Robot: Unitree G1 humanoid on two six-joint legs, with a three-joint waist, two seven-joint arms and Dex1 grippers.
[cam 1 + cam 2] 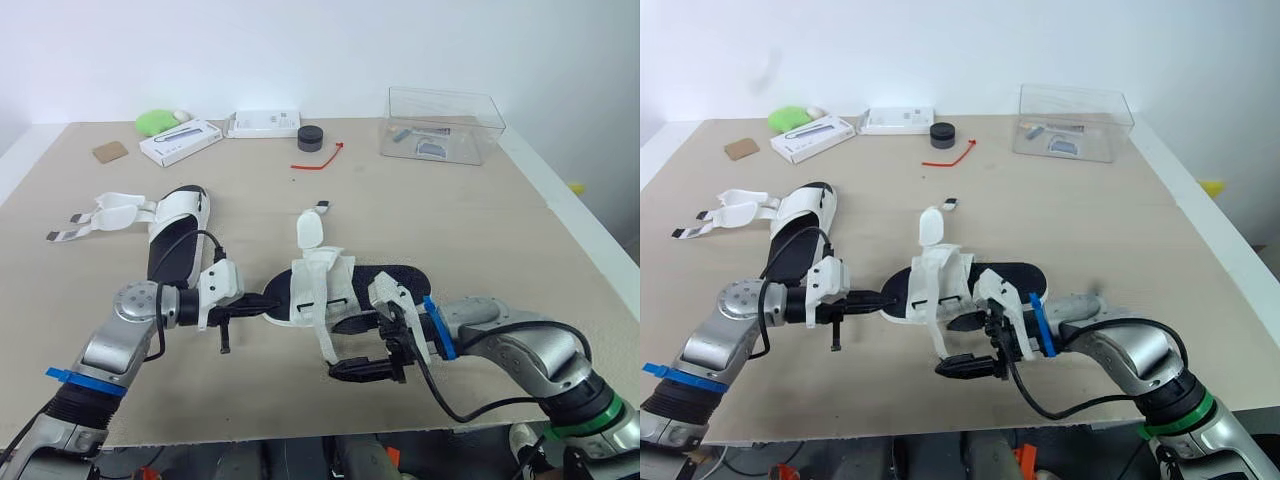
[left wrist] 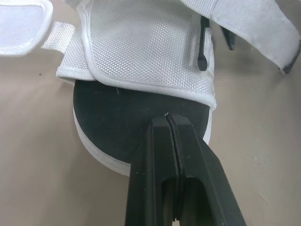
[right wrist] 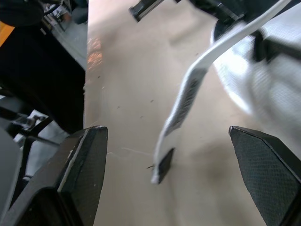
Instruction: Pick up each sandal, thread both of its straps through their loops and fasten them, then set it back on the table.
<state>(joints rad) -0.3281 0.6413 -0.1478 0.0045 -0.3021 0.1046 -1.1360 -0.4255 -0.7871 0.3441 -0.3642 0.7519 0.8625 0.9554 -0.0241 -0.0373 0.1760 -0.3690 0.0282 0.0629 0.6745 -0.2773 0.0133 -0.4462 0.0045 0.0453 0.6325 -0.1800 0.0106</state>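
Observation:
The right gripper grabs the lower strap by the part [image 3: 193, 84] beside the printed label next, to thread the strap through its loop.
The near sandal [image 1: 325, 285], white upper on a black sole, lies in the middle of the table [image 1: 480, 230]. My left gripper [image 1: 262, 305] is shut, and its fingertips [image 2: 168, 117] rest on the black sole at the sandal's left end. One loose white strap [image 3: 181, 110] trails off the sandal toward the front edge. My right gripper [image 1: 352, 348] is open around that strap, its fingers [image 3: 84, 165] wide apart and not touching it. A second sandal [image 1: 178, 232] lies at the left with its straps spread out unfastened.
At the back stand a clear plastic box [image 1: 440, 125], two white boxes [image 1: 180, 142], a black round object [image 1: 311, 137], a red cord [image 1: 320, 160], a green object [image 1: 155, 122] and a brown card [image 1: 110, 152]. The table's front edge is close under both arms.

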